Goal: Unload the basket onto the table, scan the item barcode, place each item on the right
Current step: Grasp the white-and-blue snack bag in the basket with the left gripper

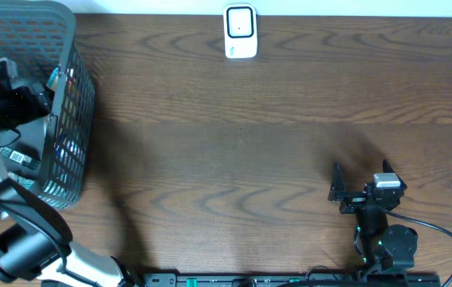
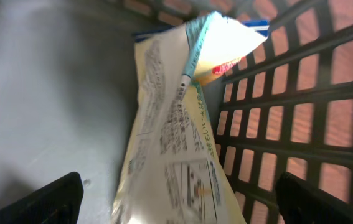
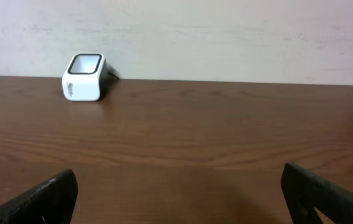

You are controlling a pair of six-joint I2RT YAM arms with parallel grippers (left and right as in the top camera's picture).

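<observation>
I should grab the pale yellow packet (image 2: 176, 143) with my left gripper across its lower part (image 2: 176, 187). Then the packet's printed side stays uncovered for scanning.
A pale yellow packet (image 2: 176, 143) with printed text and a blue top edge leans against the mesh wall inside the grey basket (image 1: 74, 104). My left gripper (image 2: 179, 194) is down in the basket, open, with its fingers on either side of the packet's lower part and not touching it. From overhead, the left gripper (image 1: 10, 92) covers most of the packet. The white barcode scanner (image 1: 240, 32) stands at the table's far edge. My right gripper (image 1: 361, 182) is raised above the table at the near right, open and holding nothing, facing the scanner (image 3: 84, 78).
The basket's dark lattice wall (image 2: 288, 93) rises close on the right of the packet, and its grey floor (image 2: 39, 93) lies to the left. Other small packaged goods (image 1: 20, 158) lie in the basket. A pale wall stands behind the brown wooden table (image 1: 233, 159).
</observation>
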